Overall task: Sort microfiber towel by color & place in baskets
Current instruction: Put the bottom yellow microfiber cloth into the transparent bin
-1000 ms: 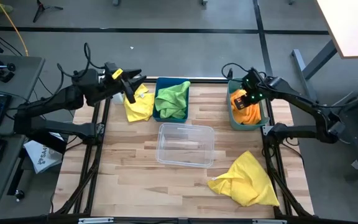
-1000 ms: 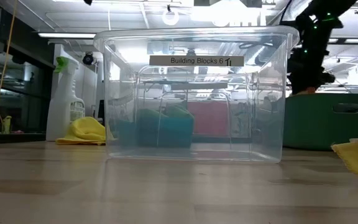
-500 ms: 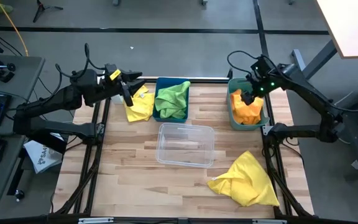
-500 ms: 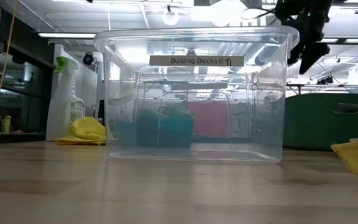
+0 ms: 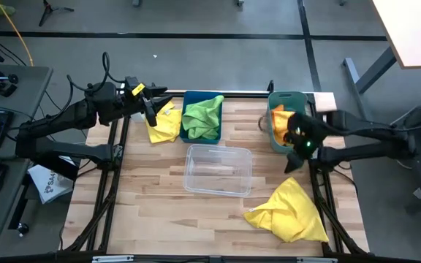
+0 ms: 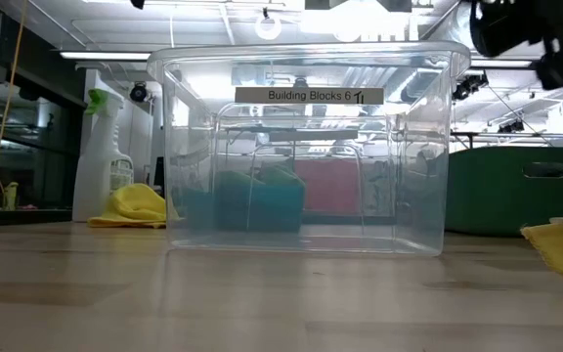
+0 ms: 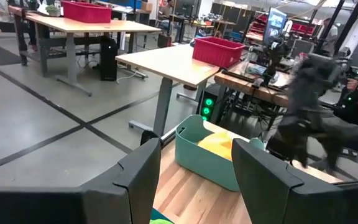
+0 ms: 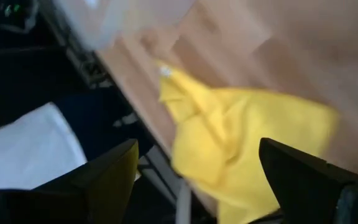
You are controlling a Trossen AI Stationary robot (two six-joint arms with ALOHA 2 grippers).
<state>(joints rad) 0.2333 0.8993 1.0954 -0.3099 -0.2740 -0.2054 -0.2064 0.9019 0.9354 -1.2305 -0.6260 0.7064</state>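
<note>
My right gripper should sort the yellow towel into the clear basket (image 5: 219, 169), so it needs to grab the yellow towel's crumpled fold (image 5: 287, 208) next.
A yellow towel (image 5: 291, 212) lies crumpled on the table at the near right; it also shows in the right wrist view (image 8: 241, 143). My right gripper (image 5: 294, 155) is open and empty above the table, between the teal basket (image 5: 274, 139) and this towel. An orange towel (image 5: 283, 124) lies in the teal basket. A green towel (image 5: 203, 115) lies in the dark blue basket (image 5: 184, 117). The clear basket (image 5: 219, 169) stands mid-table. My left gripper (image 5: 152, 111) is open and empty over a second yellow towel (image 5: 164, 124) at the far left.
A white spray bottle with a green top (image 6: 101, 156) stands at the far left, beside the yellow towel (image 6: 135, 205). Black frame rails (image 5: 320, 197) run along the table's left and right edges. Bare wood lies near the front left (image 5: 152, 219).
My right gripper has risen out of the teal basket, then swung toward the table's near edge and toward the near-right yellow towel. The orange towel has stayed in the teal basket.
</note>
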